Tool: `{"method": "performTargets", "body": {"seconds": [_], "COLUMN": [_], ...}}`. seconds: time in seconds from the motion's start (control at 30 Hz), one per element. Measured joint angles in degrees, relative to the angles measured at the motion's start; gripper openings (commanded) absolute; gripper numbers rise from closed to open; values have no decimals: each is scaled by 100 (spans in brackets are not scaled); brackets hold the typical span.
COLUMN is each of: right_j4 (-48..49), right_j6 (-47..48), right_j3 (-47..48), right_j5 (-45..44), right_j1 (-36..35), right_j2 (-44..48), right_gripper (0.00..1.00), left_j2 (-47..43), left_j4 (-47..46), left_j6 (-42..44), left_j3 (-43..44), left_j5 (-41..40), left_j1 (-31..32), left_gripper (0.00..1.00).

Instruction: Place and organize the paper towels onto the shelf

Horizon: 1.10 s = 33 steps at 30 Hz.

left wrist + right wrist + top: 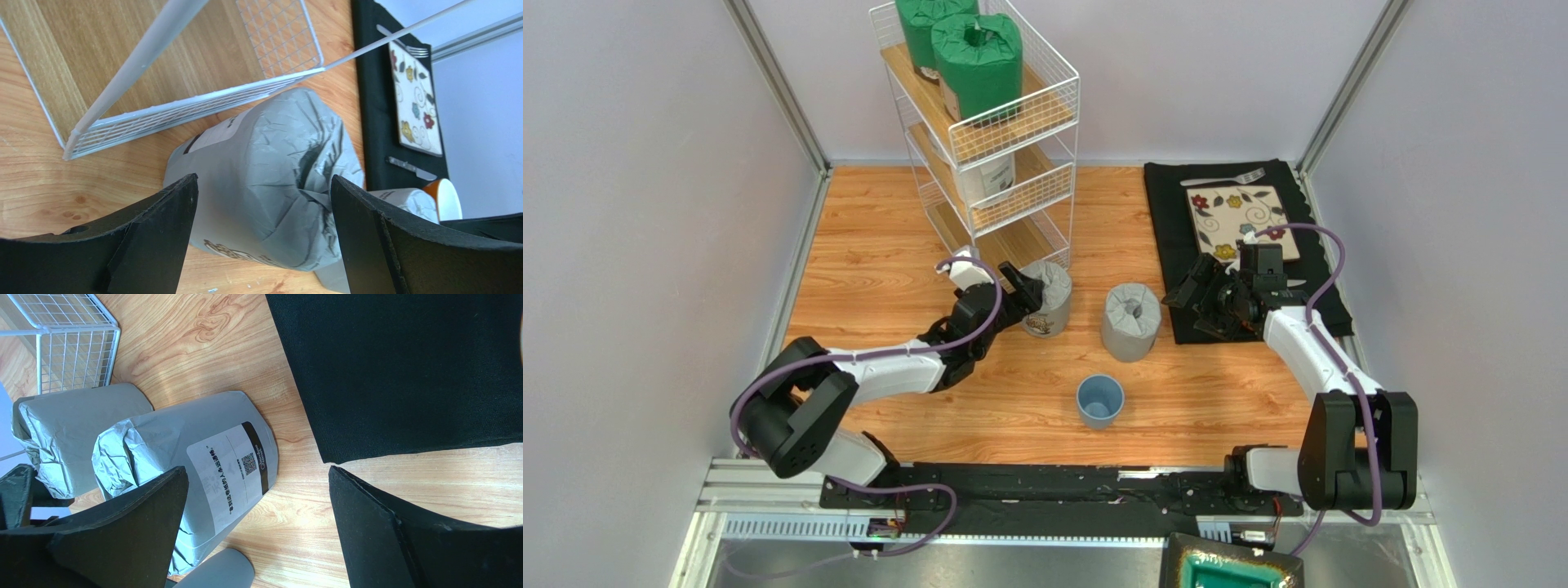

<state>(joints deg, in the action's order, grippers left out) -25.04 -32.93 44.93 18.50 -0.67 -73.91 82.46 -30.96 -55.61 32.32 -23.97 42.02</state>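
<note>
I should grab the grey roll next with my left gripper by its gathered top rim (1051, 284). Its bottom then stays free to sit on the shelf (1044, 116).
Two green paper towels (979, 64) stand on the top tier of the white wire shelf (1044, 116), and a white one (989, 178) sits on the middle tier. Two grey rolls stand on the table. One grey roll (1051, 300) is beside the shelf's foot. My left gripper (1026, 292) is open right against it, and in the left wrist view the roll (264, 177) fills the space ahead of the spread fingers (159, 233). The other grey roll (1130, 321) stands to the right. My right gripper (1195, 294) is open beside that roll (202, 459), holding nothing.
A small blue cup (1100, 399) stands in front of the grey rolls. On the right lies a black mat (1173, 233) with a floral plate (1244, 221) and a fork. The shelf's wire frame (184, 110) is just beyond the left gripper.
</note>
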Motion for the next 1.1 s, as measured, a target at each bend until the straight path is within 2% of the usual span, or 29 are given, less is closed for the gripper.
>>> {"method": "performTargets", "body": {"seconds": [0.23, 0.33, 0.43, 0.53, 0.73, 0.83, 1.1], "right_j4": [0, 0, 0, 0, 0, 0, 2], "right_j6": [9, 22, 22, 24, 24, 24, 22], "right_j3": [0, 0, 0, 0, 0, 0, 0], "right_j5": [2, 2, 0, 0, 0, 0, 2], "right_j1": [0, 0, 0, 0, 0, 0, 0], "right_j2": [0, 0, 0, 0, 0, 0, 0], "right_gripper": [88, 88, 88, 88, 88, 88, 88], "left_j2": [267, 343, 400, 420, 420, 398, -240], "left_j4": [42, 20, -9, -79, -219, -254, -13], "left_j6": [-2, -26, -42, -68, -35, 11, 85], "left_j3": [2, 24, 74, 83, 85, 57, -372], "left_j5": [-59, -59, -57, -52, -33, -17, 210], "left_j1": [0, 0, 0, 0, -4, -4, -4], "left_gripper": [85, 80, 72, 60, 47, 43, 41]}}
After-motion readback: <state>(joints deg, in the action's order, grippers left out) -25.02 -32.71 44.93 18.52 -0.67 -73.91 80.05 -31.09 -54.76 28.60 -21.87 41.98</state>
